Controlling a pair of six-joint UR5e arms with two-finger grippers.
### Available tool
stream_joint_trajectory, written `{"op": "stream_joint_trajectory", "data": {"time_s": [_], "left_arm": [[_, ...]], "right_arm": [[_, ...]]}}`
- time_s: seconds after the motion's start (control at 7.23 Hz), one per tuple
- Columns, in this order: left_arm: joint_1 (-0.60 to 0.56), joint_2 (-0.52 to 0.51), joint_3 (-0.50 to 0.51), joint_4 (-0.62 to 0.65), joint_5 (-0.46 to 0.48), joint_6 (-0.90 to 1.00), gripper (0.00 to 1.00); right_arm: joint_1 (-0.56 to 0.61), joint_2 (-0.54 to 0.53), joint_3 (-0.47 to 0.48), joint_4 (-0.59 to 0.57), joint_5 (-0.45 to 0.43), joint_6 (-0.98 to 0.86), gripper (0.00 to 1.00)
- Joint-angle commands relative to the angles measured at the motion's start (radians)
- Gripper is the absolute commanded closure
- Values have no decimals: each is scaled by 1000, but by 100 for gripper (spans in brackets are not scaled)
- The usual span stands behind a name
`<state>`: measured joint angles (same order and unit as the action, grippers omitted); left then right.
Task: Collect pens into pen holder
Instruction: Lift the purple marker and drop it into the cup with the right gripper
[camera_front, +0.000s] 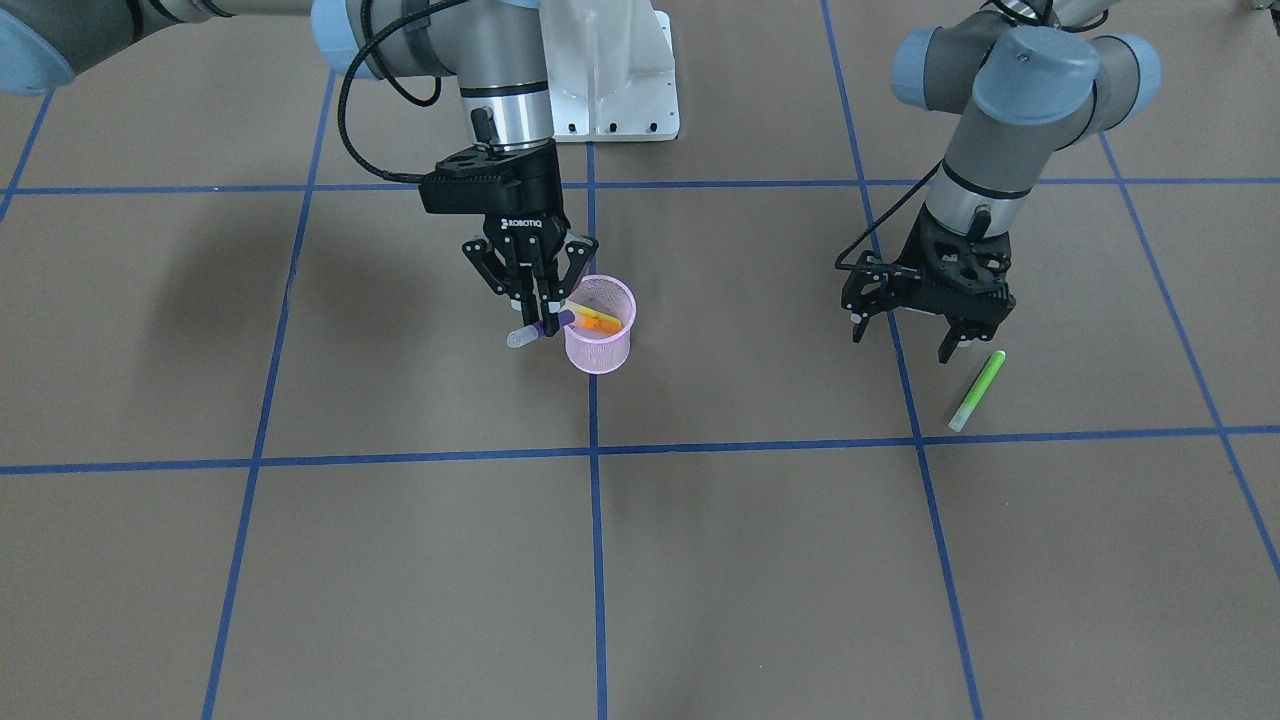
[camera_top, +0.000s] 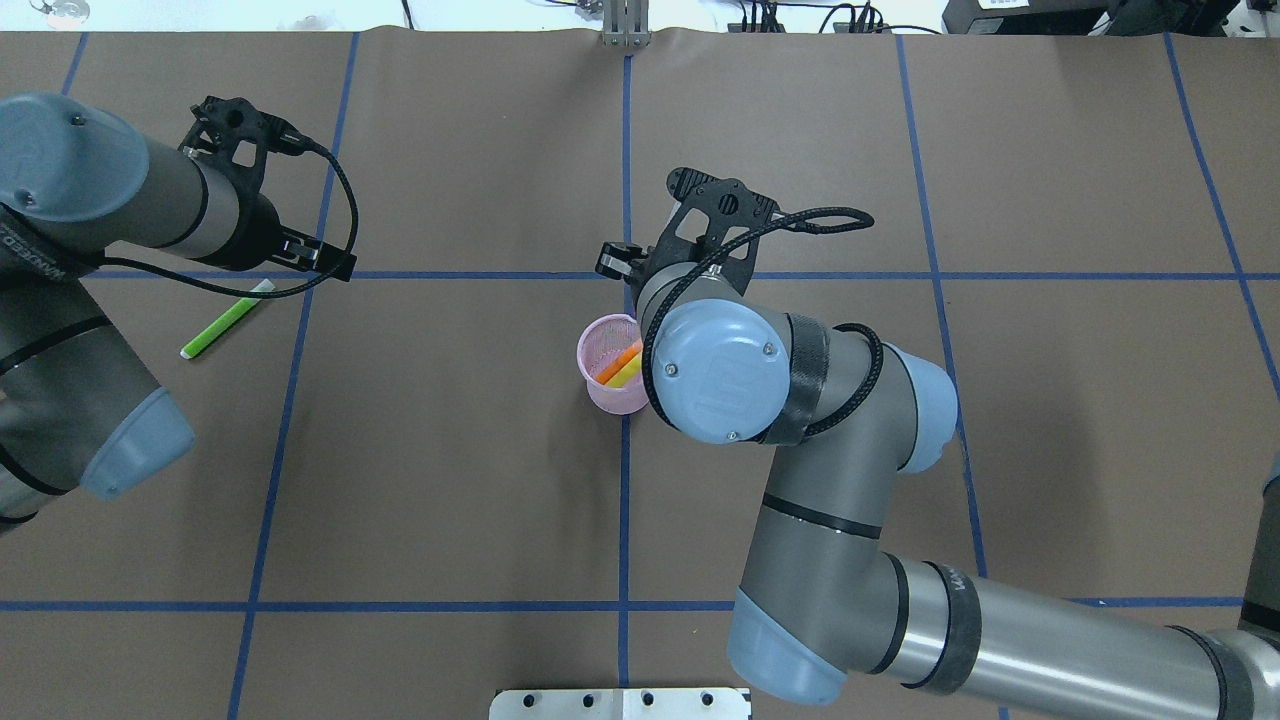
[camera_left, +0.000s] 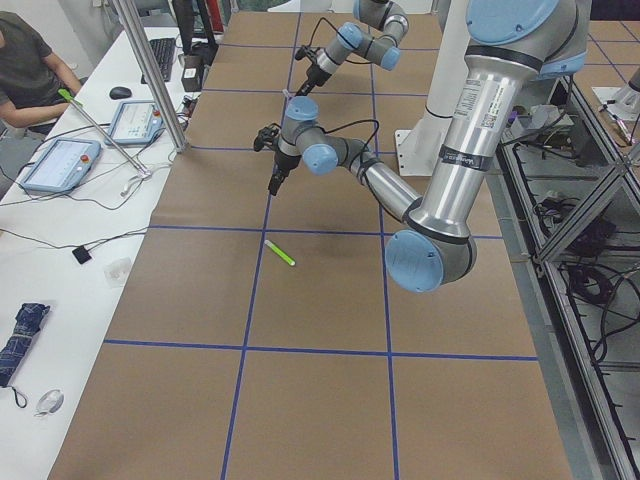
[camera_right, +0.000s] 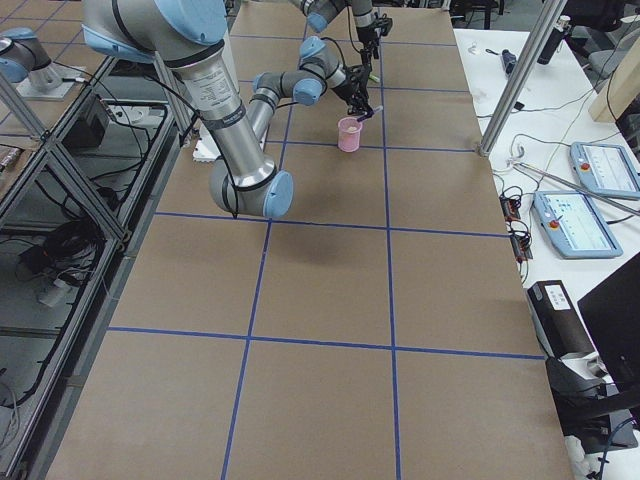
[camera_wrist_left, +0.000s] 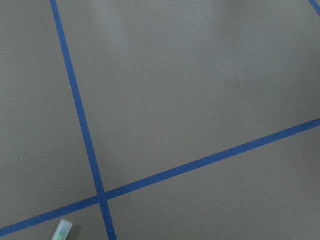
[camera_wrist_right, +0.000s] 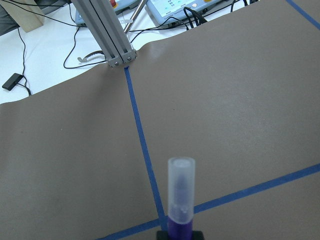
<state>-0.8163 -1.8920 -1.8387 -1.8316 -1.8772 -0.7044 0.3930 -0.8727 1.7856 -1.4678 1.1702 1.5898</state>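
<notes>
I will grab the bright green pen by its middle (camera_front: 978, 390) next with my left gripper. Then I can drop the pen into the pen holder (camera_front: 598, 350).
The pink mesh pen holder (camera_front: 598, 350) stands upright near the table's middle, also in the overhead view (camera_top: 603, 395). An orange pen (camera_front: 601, 322) leans inside it. My right gripper (camera_front: 543, 322) is shut on the purple pen (camera_front: 530, 333), held almost level, one end over the holder's rim and the pale cap pointing away; the right wrist view shows the purple pen (camera_wrist_right: 180, 200) too. The green pen (camera_front: 978, 390) lies flat on the table. My left gripper (camera_front: 903, 338) hovers just beside its upper end, open and empty. The left wrist view shows only the green pen's tip (camera_wrist_left: 64, 231).
Blue tape lines (camera_front: 595, 450) grid the brown table. The white robot base (camera_front: 610, 80) stands behind the holder. In the exterior left view, a side desk with control tablets (camera_left: 60, 160), a metal post (camera_left: 150, 80) and an operator sit along the table's left side.
</notes>
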Motion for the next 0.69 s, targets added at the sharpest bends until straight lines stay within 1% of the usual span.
{"op": "stream_joint_trajectory", "data": {"time_s": [0.0, 0.14, 0.28, 0.42, 0.55], "left_arm": [[-6, 1, 4, 0, 0, 0, 1], [-6, -1, 4, 2, 0, 0, 1], [-7, 1, 10, 0, 0, 0, 1], [-21, 4, 15, 5, -3, 34, 1], [-68, 29, 36, 14, -76, 154, 1]], "right_arm": [[-71, 4, -14, 0, -82, 10, 100], [-75, 4, -14, 0, -87, 10, 100], [-75, 6, -15, -3, -87, 9, 1], [-75, 4, -14, -3, -83, 9, 0], [-72, 1, 6, -2, -57, 6, 0]]}}
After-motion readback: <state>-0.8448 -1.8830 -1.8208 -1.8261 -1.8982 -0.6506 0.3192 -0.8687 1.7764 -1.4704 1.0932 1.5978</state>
